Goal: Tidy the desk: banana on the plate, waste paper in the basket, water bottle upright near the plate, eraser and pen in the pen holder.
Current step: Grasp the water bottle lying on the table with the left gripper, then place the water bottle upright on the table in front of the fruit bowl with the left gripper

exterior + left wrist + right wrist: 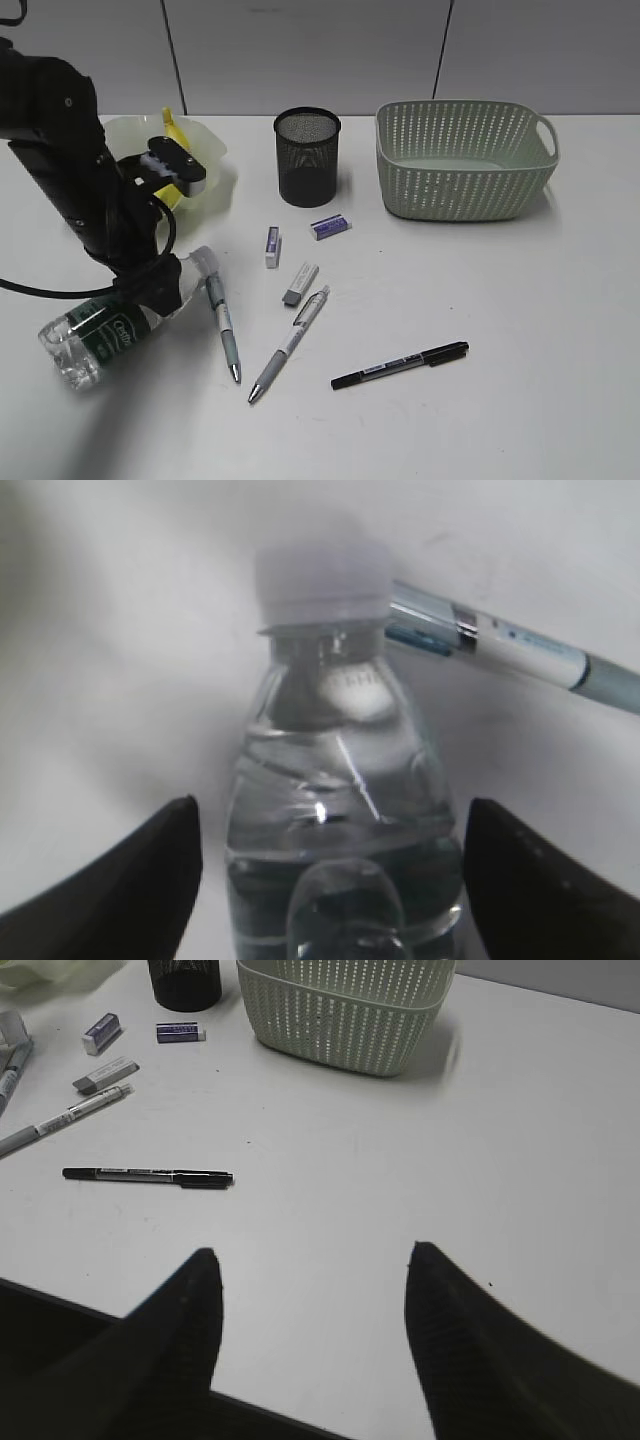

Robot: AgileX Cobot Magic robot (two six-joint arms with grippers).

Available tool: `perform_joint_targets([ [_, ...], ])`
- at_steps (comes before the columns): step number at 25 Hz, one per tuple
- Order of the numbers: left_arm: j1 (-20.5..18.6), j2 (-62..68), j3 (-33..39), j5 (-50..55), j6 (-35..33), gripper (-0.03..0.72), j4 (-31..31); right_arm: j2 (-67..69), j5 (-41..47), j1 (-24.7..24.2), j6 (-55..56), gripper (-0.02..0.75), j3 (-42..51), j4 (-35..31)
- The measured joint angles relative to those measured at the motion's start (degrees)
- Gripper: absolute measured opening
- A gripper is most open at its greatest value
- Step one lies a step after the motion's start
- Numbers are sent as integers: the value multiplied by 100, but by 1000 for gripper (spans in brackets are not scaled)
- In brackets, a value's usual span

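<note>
Next, my left gripper grabs the water bottle by its upper body below the cap point(340, 800), to stand the bottle upright near the plate.
The water bottle point(100, 335) lies on its side on the white desk point(520, 330), its cap point(205, 260) pointing right and back. My left gripper point(150, 285) is open, with a finger on each side of the bottle's upper body point(340, 760); a gap shows on the left side. The banana point(172, 125) lies in the pale-green plate point(215, 150), mostly hidden behind my left arm. The black mesh pen holder point(307, 155) and the green basket point(465, 160) stand at the back. My right gripper point(312, 1260) is open and empty over bare desk. No waste paper is in view.
Three erasers point(272, 245) point(330, 226) point(300, 283) lie in front of the pen holder. One grey pen point(222, 325) lies with its end against the bottle cap, a second one point(290, 343) is beside it, and a black marker point(400, 366) lies further right.
</note>
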State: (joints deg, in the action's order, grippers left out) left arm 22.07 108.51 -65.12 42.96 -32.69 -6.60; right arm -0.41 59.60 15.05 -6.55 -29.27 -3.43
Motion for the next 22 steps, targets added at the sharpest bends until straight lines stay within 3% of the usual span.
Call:
perform_joint_targets([
  [7, 0, 326, 0, -24, 33, 587, 42, 0, 0, 0, 0, 464, 6, 0],
  [11, 0, 338, 0, 21, 325, 507, 55, 0, 0, 0, 0, 464, 6, 0],
  [22, 0, 276, 5, 512, 450, 507, -551, 0, 0, 0, 0, 464, 6, 4],
])
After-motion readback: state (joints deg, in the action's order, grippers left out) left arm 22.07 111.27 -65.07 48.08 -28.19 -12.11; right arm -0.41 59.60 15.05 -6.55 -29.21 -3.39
